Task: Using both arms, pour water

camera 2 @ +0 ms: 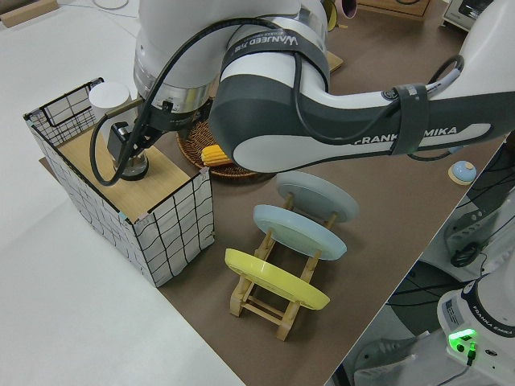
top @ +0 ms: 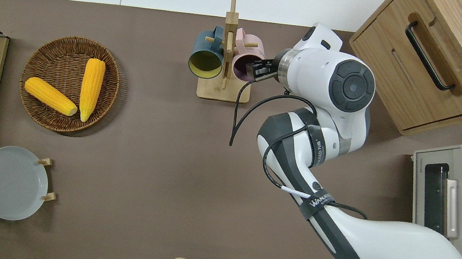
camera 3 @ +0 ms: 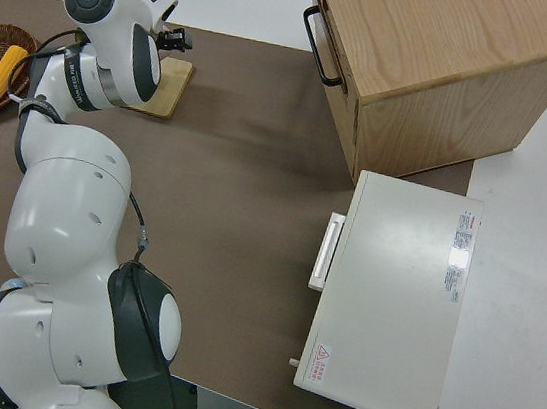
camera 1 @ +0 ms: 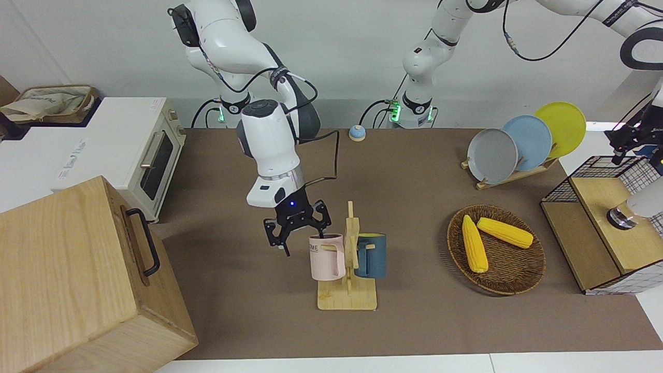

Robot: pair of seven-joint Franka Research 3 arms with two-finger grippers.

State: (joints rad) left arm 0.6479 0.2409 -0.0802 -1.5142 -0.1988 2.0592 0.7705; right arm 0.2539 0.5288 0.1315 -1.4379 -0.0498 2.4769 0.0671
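Observation:
My right gripper should next take the pink mug by its rim to lift the mug off the wooden rack, so that my left gripper can pour water into it.
My right gripper is open and low at the rim of a pink mug, on that mug's side toward the right arm's end of the table. The pink mug and a blue mug hang on a wooden rack. My left gripper is over a wire-sided wooden box, close to a white cylinder with a metal base standing on it. Whether it touches the cylinder is unclear. No water shows.
A wicker basket with two corn cobs lies beside the rack, toward the left arm's end. A plate rack holds three plates. A wooden cabinet and a toaster oven stand at the right arm's end.

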